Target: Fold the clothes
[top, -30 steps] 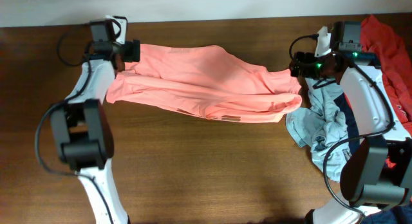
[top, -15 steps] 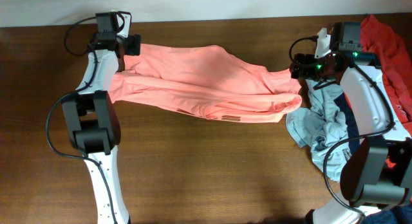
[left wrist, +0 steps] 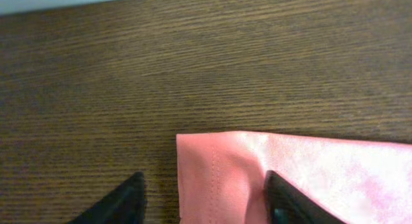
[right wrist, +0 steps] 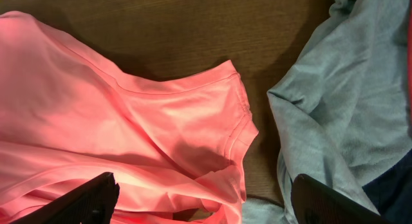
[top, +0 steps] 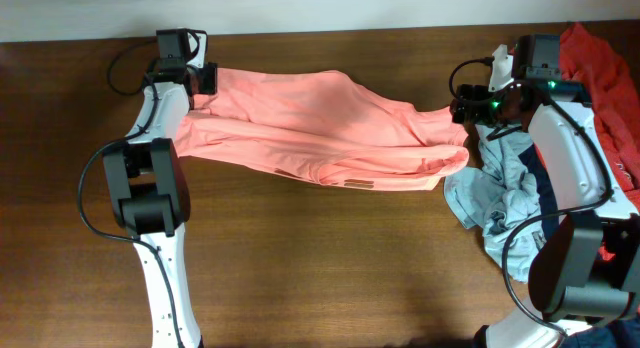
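My right gripper pinches the salmon-pink shirt's far corner beside the grey-blue garment next, opposite my left gripper's corner, to straighten and fold the shirt.
The salmon-pink shirt (top: 320, 128) lies stretched and creased across the far half of the table between both grippers. My left gripper (top: 207, 78) is open at the shirt's far-left corner. In the left wrist view (left wrist: 204, 188) its fingers straddle the hemmed corner (left wrist: 219, 166) without pinching it. My right gripper (top: 460, 100) is open at the shirt's right end. In the right wrist view (right wrist: 205, 192) its fingers stand wide apart above a bunched sleeve and hem (right wrist: 212, 134). A grey-blue garment (top: 500, 193) lies crumpled beside that end and also shows in the right wrist view (right wrist: 347, 102).
A darker red garment (top: 600, 58) and a navy one (top: 545, 183) are piled at the far right under and behind my right arm. The brown wooden table (top: 330, 268) ends at a pale wall just behind the grippers.
My left arm has swung its wrist slightly inward and toward the shirt's corner. The shirt and my right arm have not moved.
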Available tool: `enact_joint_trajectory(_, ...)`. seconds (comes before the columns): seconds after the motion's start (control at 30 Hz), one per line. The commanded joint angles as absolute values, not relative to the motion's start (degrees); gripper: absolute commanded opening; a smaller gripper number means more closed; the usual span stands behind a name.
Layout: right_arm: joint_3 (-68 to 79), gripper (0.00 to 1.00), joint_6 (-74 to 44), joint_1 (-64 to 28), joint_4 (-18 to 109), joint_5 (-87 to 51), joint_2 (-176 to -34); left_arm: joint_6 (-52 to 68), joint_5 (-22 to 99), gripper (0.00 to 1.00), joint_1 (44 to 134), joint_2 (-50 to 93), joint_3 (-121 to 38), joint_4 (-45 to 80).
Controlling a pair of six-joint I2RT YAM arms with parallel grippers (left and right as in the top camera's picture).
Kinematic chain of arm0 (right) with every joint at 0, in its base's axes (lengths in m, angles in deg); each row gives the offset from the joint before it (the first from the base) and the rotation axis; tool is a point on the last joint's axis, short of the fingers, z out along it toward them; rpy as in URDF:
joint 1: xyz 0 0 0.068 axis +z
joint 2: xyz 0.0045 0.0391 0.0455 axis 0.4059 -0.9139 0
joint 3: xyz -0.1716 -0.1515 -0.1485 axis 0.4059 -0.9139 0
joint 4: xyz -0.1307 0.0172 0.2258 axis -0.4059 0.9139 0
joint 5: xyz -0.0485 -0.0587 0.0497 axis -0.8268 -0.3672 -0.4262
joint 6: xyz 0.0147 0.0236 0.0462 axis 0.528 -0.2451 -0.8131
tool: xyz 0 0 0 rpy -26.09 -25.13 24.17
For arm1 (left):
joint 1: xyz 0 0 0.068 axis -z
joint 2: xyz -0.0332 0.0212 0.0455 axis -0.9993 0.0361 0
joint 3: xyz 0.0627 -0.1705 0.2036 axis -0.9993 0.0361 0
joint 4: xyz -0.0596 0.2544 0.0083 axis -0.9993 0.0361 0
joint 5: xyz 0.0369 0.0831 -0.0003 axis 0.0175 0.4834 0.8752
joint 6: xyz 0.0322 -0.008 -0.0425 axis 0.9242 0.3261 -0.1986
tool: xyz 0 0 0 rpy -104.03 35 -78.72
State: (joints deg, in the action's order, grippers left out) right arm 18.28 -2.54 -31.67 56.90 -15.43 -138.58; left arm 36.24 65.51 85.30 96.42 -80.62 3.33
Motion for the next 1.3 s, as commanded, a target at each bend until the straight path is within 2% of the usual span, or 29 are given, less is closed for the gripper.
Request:
enact_joint_trajectory(0.0, 18.9, 0.91, -2.1, -31.3, 56.9, -15.7, -138.9, 35.6, 65.1, 0.21, 85.7, 97.8, -81.5, 3.4)
enact_joint_trajectory(0.27, 18.9, 0.90, -2.1, -31.3, 56.9, -15.7, -138.9, 35.6, 65.2, 0.01, 86.0, 97.8, -81.5, 3.2)
enact_joint_trajectory(0.4, 18.9, 0.91, -2.1, -31.3, 57.1, -15.6, -138.9, 35.6, 65.7, 0.00, 86.0, 97.7, -82.9, 5.3)
enact_joint_trajectory(0.67, 18.9, 0.89, -2.1, -31.3, 57.1, -15.6, -138.9, 33.3, 66.1, 0.00, 85.9, 97.7, -97.8, 21.3)
enact_joint_trajectory(0.83, 18.9, 0.81, -2.1, -31.1, 54.3, -15.7, -138.9, 33.0, 66.1, 0.00, 85.9, 97.7, -102.6, 26.3)
enact_joint_trajectory(0.93, 18.9, 0.73, -2.2, -30.2, 49.3, -15.7, -139.4, 33.0, 66.1, 0.00, 86.0, 97.7, -102.8, 28.5)
enact_joint_trajectory(1.27, 18.9, 0.69, -5.4, -25.9, 39.4, -18.4, -149.6, 33.1, 66.1, 0.00, 86.0, 97.7, -102.8, 31.4)
